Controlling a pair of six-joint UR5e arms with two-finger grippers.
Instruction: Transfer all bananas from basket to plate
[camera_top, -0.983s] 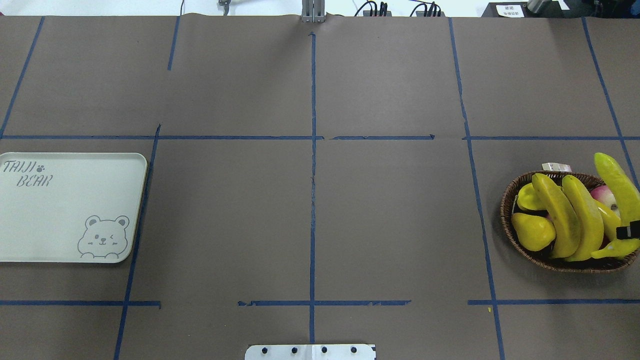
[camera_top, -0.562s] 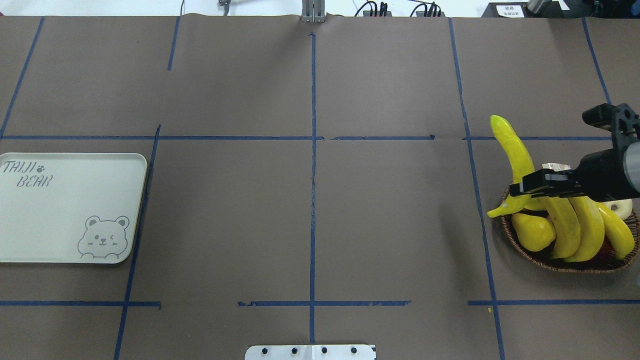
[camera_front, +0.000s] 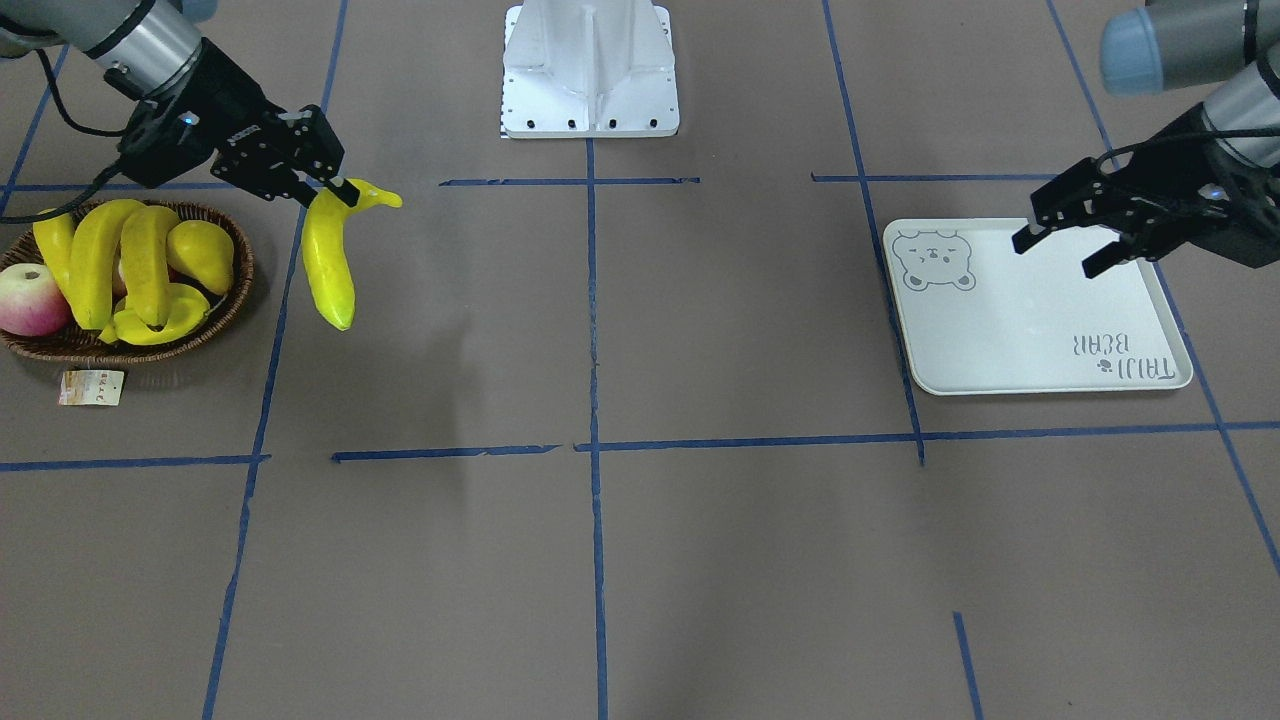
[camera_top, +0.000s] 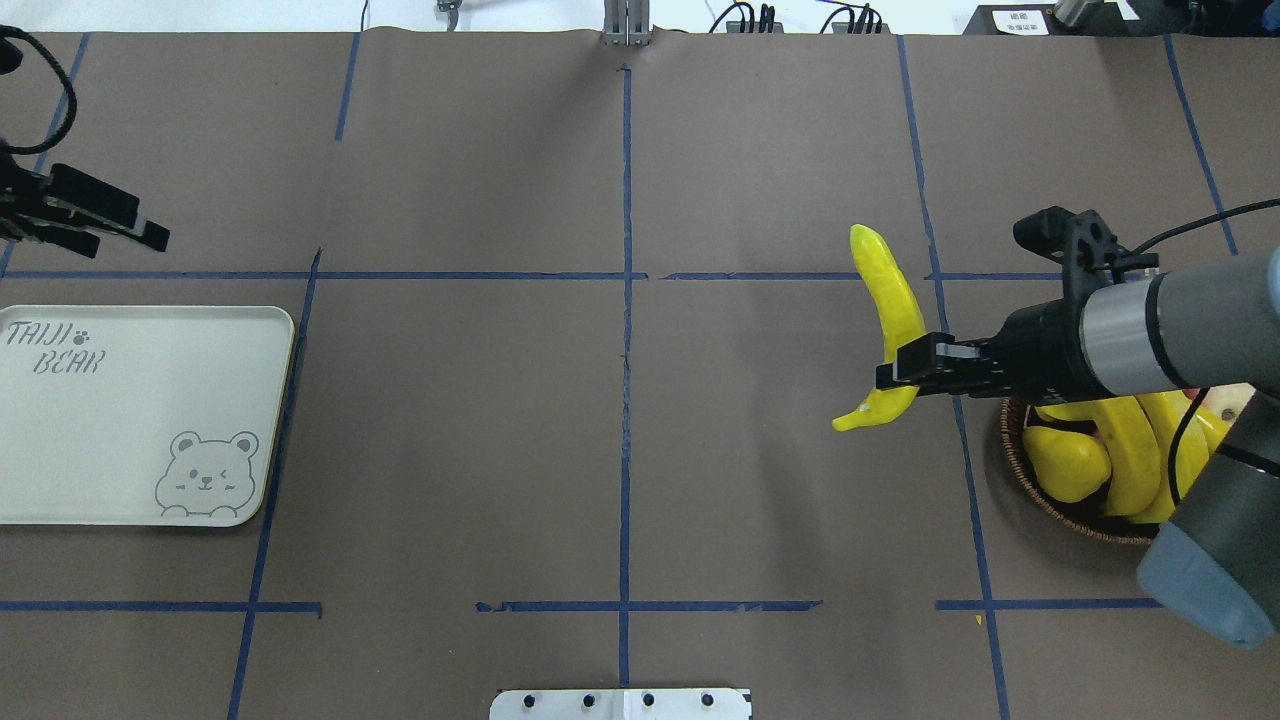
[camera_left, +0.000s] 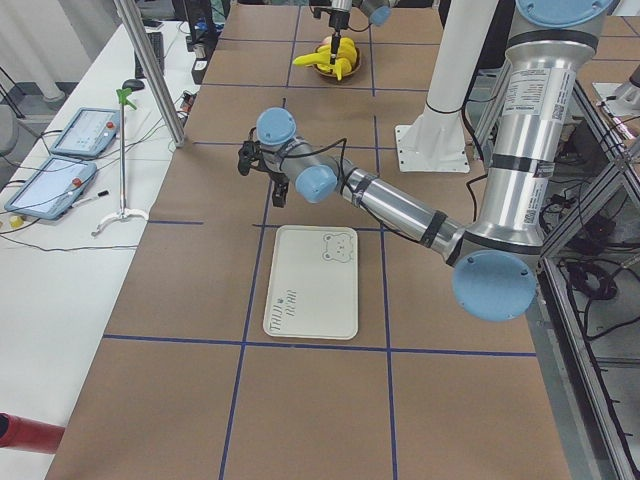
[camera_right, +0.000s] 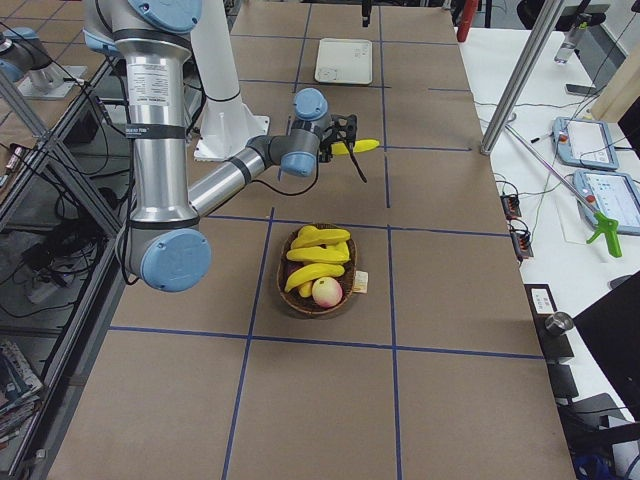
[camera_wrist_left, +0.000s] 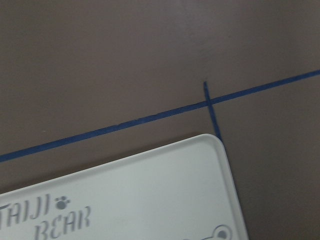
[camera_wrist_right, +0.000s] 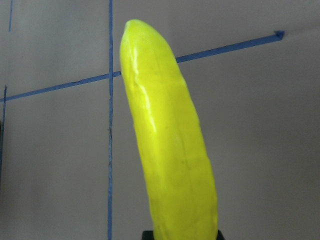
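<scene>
The banana is already covered near its stem by the right gripper's fingers, so the left gripper needs to grab the banana by its free hanging end (camera_front: 337, 298) next.
My right gripper (camera_top: 905, 375) is shut on one yellow banana (camera_top: 885, 300) near its stem end and holds it in the air, left of the wicker basket (camera_top: 1010, 450). The held banana (camera_front: 330, 260) is roughly level beside the basket (camera_front: 235, 290) and fills the right wrist view (camera_wrist_right: 170, 150). Three more bananas (camera_front: 95, 260) lie in the basket. The pale plate (camera_top: 130, 420) with the bear drawing lies at the far left and holds nothing. My left gripper (camera_front: 1055, 257) is open and empty above the plate's (camera_front: 1040, 320) far edge; its wrist view shows a plate corner (camera_wrist_left: 150, 190).
The basket also holds a yellow pear (camera_front: 200, 255) and a red apple (camera_front: 30, 300); its paper tag (camera_front: 90, 387) lies on the table beside it. The robot's base (camera_front: 590, 70) stands at mid-table. Blue tape lines cross the brown table cover.
My right gripper has carried the banana leftward, away from the basket and over the table. My left gripper has come into view above the plate's far left.
</scene>
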